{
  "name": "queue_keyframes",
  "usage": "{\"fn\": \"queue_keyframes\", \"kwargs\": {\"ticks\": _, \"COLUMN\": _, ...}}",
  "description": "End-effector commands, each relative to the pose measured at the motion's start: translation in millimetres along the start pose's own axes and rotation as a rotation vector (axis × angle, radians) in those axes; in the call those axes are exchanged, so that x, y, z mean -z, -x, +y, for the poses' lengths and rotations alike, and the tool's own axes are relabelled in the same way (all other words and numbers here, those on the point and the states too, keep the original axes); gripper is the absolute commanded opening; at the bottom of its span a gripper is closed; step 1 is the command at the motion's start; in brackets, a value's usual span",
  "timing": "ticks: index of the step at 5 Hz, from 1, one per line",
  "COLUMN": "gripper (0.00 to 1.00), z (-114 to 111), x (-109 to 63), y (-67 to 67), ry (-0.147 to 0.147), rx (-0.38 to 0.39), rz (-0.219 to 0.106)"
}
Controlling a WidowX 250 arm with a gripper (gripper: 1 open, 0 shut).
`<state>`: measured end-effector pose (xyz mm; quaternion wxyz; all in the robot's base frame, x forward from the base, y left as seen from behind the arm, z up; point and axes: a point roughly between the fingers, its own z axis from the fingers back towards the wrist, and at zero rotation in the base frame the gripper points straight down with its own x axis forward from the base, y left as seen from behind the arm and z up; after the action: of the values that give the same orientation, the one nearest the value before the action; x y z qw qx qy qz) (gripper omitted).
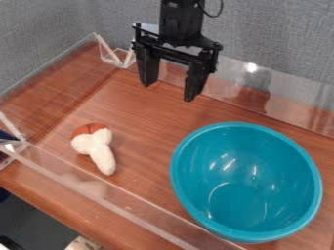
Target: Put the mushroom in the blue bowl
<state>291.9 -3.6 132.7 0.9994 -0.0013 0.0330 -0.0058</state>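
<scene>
The gripper will next grab the mushroom by the middle of its cream stem (97,148). The mushroom should then go in the blue bowl (248,180).
The mushroom (96,149) lies on its side on the wooden table, cream stem toward the front and small reddish-brown cap toward the back left. The blue bowl (248,180) stands at the front right, wide and teal, with nothing in it. My gripper (171,84) hangs at the back centre, pointing down, its two black fingers spread open with nothing between them. It is well behind the mushroom, to its right, and behind the bowl to its left, touching neither.
A clear plastic wall (104,200) runs along the table's front edge and another stands along the back (280,88). Bare wooden tabletop (144,122) lies between the gripper, the mushroom and the bowl.
</scene>
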Motion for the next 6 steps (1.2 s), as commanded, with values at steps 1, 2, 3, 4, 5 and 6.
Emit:
{"fn": "queue_keyframes", "kwargs": {"ticks": 1, "gripper": 1.0, "z": 12, "x": 2.1, "y": 8.6, "ry": 0.023, "rx": -0.129, "rz": -0.007}}
{"fn": "queue_keyframes", "kwargs": {"ticks": 2, "gripper": 1.0, "z": 28, "x": 7.6, "y": 19.5, "ry": 0.051, "rx": -0.285, "rz": -0.01}}
{"fn": "queue_keyframes", "kwargs": {"ticks": 3, "gripper": 1.0, "z": 55, "x": 35.9, "y": 36.5, "ry": 0.096, "rx": -0.501, "rz": -0.013}}
{"fn": "queue_keyframes", "kwargs": {"ticks": 4, "gripper": 1.0, "z": 79, "x": 74.8, "y": 48.7, "ry": 0.125, "rx": -0.633, "rz": -0.016}}
{"fn": "queue_keyframes", "kwargs": {"ticks": 5, "gripper": 1.0, "z": 84, "x": 83.5, "y": 48.6, "ry": 0.137, "rx": -0.701, "rz": -0.041}}
{"fn": "queue_keyframes", "kwargs": {"ticks": 6, "gripper": 1.0, "z": 85, "x": 89.2, "y": 46.1, "ry": 0.14, "rx": -0.723, "rz": -0.048}}
